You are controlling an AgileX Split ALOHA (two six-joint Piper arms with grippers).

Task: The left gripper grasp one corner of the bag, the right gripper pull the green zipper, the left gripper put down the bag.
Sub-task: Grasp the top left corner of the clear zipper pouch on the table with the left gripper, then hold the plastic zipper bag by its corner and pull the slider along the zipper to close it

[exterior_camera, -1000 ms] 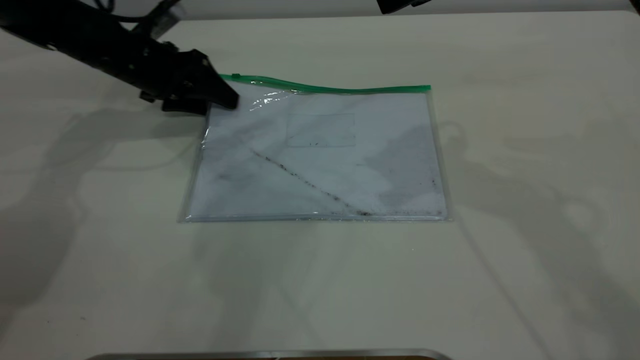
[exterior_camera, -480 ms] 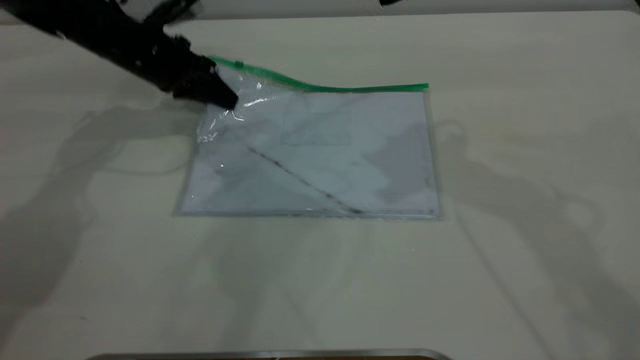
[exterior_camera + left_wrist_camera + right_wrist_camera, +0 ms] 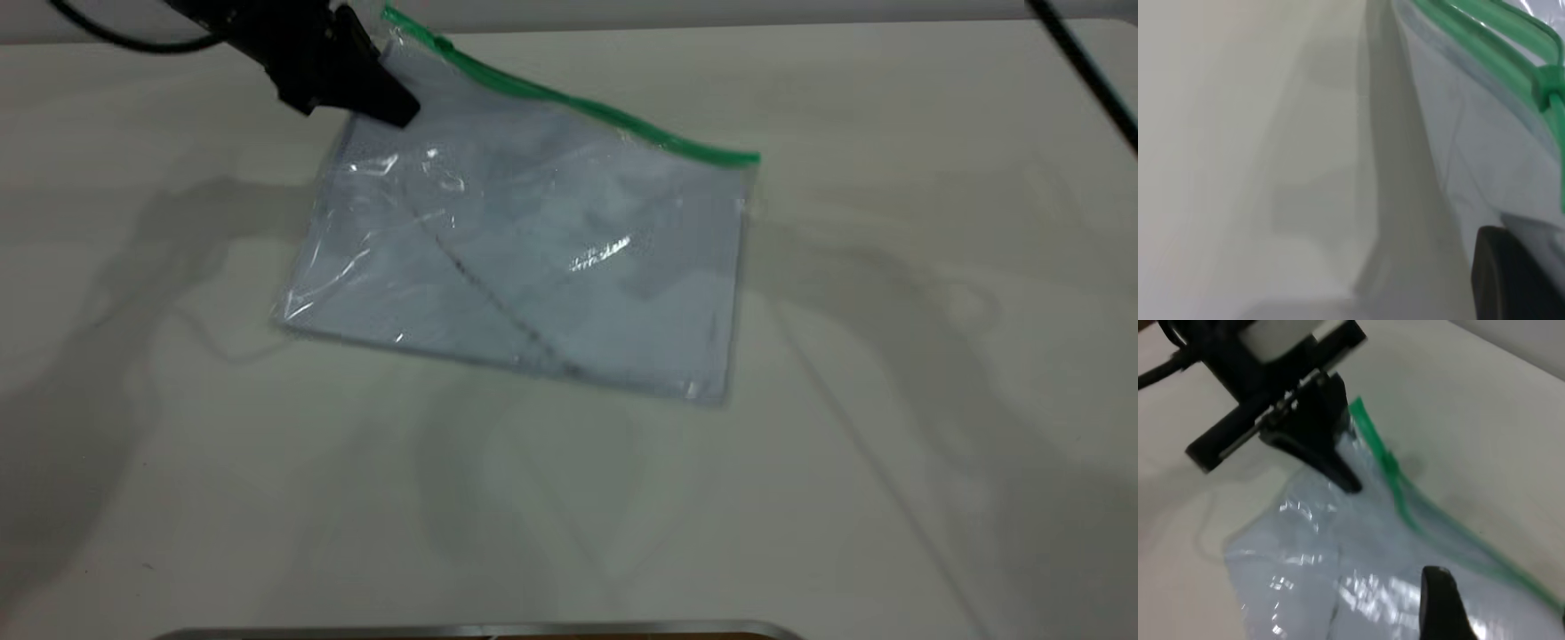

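My right gripper grabs the zipper by its slider tab (image 3: 442, 42) next, to pull the green zipper along the bag (image 3: 524, 258).
The bag (image 3: 524, 258) is a clear pouch with white sheets and a dark diagonal smudge. My left gripper (image 3: 391, 111) is shut on its far-left corner and holds that corner up off the table, so the pouch hangs tilted, with its right end near the table. The green zipper (image 3: 569, 105) slopes down from the held corner, and its slider tab (image 3: 442, 42) sits near the gripper. The left wrist view shows the zipper (image 3: 1485, 47) and slider (image 3: 1548, 87). In the right wrist view my right gripper (image 3: 1439, 603) hovers over the bag (image 3: 1338, 573), apart from the zipper (image 3: 1418, 513) and the left gripper (image 3: 1338, 463).
The pale table (image 3: 569, 498) lies bare around the bag. A black cable (image 3: 1085, 62) of the right arm crosses the far right corner. A metal rim (image 3: 480, 631) runs along the near edge.
My left gripper has risen and moved back with the bag's corner, lifting and tilting the pouch. The right arm's cable has come into view at the far right.
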